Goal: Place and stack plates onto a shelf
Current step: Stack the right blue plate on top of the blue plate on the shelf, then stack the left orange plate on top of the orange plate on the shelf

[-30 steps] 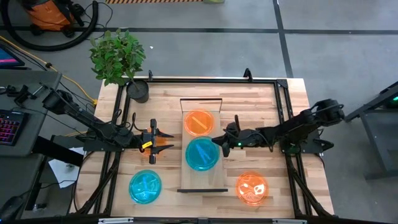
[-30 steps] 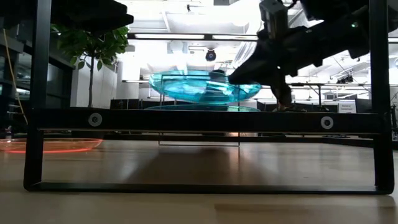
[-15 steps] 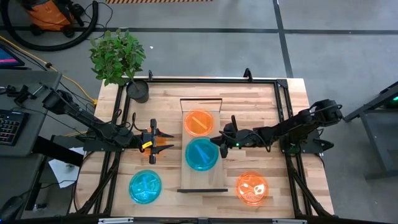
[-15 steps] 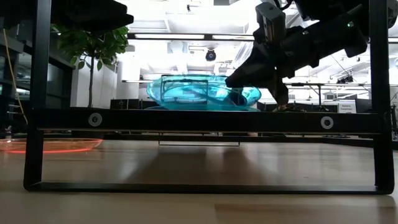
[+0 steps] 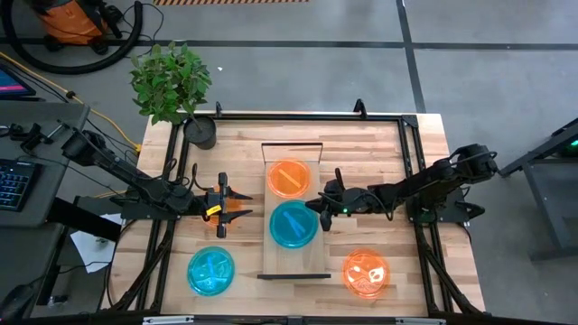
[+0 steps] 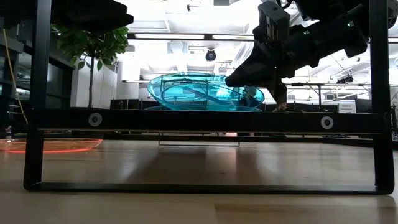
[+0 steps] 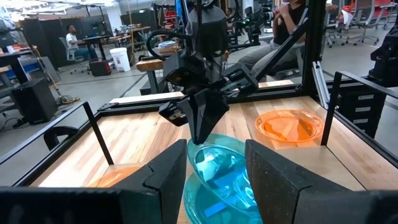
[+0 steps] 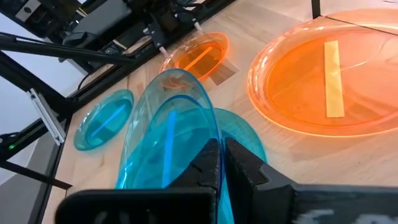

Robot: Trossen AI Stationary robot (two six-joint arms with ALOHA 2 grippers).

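Observation:
The tilted cyan plate matches the outline of the flat cyan plate. My right gripper is ready to release the tilted plate and should let go of it.
On the shelf an orange plate lies at the far end and a cyan plate lies flat near the middle. My right gripper is shut on a second cyan plate, tilted just above the flat one. My left gripper hovers open left of the shelf, over an orange plate on the table. Another cyan plate and another orange plate lie on the table near its front edge. My right gripper pinches the tilted cyan plate by its rim on the side facing the table's right, between both fingers. It comes in slanting down from the right. The plate tilts steeply over the flat cyan plate; whether its low edge touches it I cannot tell.
A black pot with a green plant stands at the table's far left corner. A dark metal frame runs around the table, and the shelf's dark end rail crosses the low view. People sit in the room beyond.
My right gripper has moved down a little toward the flat cyan plate on the shelf and shifted slightly left. The held cyan plate has sunk with it and tipped more steeply. My left arm has kept still.

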